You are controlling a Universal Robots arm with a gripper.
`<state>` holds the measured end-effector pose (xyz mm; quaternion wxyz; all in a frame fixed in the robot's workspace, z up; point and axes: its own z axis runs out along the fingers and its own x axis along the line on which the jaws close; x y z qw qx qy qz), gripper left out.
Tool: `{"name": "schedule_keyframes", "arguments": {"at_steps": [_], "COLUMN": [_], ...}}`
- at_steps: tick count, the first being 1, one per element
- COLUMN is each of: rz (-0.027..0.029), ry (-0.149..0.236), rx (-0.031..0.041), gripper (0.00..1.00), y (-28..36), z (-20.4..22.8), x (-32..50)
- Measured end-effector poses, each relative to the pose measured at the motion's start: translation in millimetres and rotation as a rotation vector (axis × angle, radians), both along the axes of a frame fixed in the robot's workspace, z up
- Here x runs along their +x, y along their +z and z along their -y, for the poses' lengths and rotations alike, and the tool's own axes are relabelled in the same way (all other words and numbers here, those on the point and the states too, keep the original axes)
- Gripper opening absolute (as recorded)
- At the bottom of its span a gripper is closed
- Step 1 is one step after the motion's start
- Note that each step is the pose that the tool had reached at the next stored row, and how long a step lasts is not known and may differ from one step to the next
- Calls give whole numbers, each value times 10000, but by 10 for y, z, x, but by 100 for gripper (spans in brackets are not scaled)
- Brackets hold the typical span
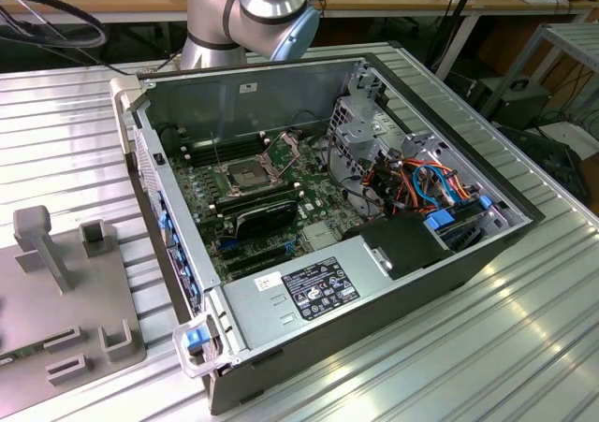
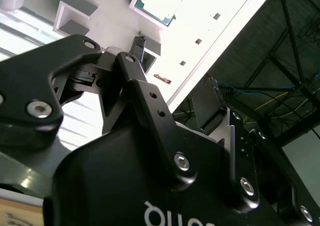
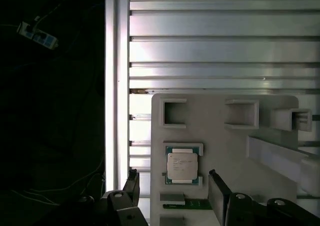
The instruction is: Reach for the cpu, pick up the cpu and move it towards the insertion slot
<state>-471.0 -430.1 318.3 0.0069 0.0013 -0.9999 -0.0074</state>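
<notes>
My gripper needs to grip the cpu next by its exposed side edges, in the gaps between the holder's sides, which wrap its ends and corners.
The cpu (image 3: 182,167), a small pale square chip, lies flat in a recess of the grey fixture plate (image 3: 225,146). My gripper (image 3: 175,186) hangs above the plate, open, with one dark finger on each side of the chip and nothing held. In the second wrist view the cpu (image 2: 161,0) lies beyond the spread fingertips (image 2: 139,41) of my gripper (image 2: 172,68). The insertion slot (image 1: 245,174), a silvery framed socket with a dark centre, sits on the motherboard inside the open computer case (image 1: 449,263); its metal cover stands raised.
The fixture plate (image 1: 56,291) with upright blocks lies on the slatted metal table at the exterior view's left. Inside the case are a black card (image 1: 267,218), a power supply (image 1: 309,291) and coloured cables (image 1: 421,183). The table edge (image 3: 117,85) borders dark floor.
</notes>
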Motion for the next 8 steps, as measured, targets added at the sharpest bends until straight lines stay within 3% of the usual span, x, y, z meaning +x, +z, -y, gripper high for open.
{"name": "schedule_keyframes", "arguments": {"at_steps": [5, 8], "rz": [0, 0], "ry": [-2, -2], "rx": [-1, -1], "gripper": [66, 66], "y": [-92, -114], "z": [47, 62], "x": [-1, -1]}}
